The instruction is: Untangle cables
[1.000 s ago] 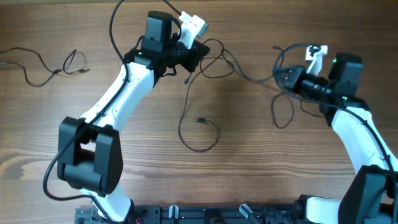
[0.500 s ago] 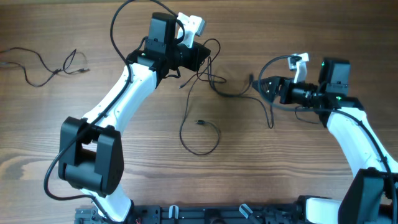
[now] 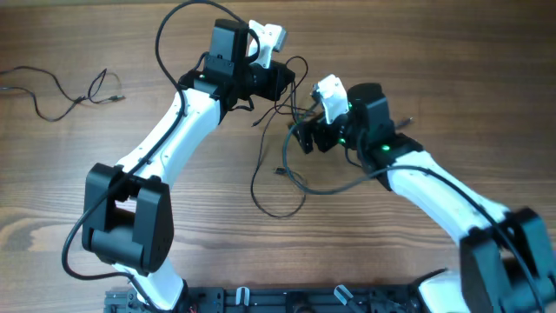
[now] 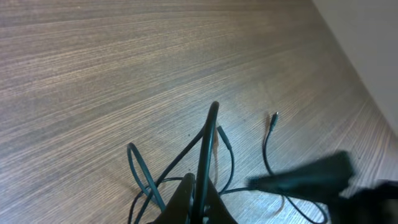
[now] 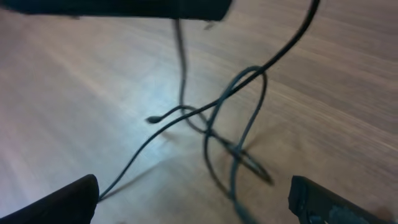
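The cable should be gripped next by its loop at the crossing (image 3: 284, 109) (image 5: 214, 124) with my right gripper. The other piece of cable then stays free to draw apart.
Several thin dark cables (image 3: 294, 111) lie tangled in the middle of the wooden table, with a loop (image 3: 280, 189) trailing toward the front. My left gripper (image 3: 283, 82) is shut on one strand; in the left wrist view the cable (image 4: 208, 140) rises straight out of the pinched fingertips (image 4: 200, 186). A small plug end (image 4: 274, 116) rests on the wood beyond. My right gripper (image 3: 301, 139) hovers just right of the tangle, open wide. In the right wrist view the crossed cables (image 5: 236, 124) lie ahead of its spread fingers (image 5: 65, 202), with nothing between them.
Another loose thin cable (image 3: 61, 90) lies apart at the far left of the table. The left arm's thick black cable (image 3: 165, 35) arcs above its wrist. The right gripper (image 4: 305, 177) shows blurred close to the left fingers.
My right gripper has opened, let go of its strand and swung left across the table to the tangle beside the left gripper. The left gripper has held still, shut on its cable.
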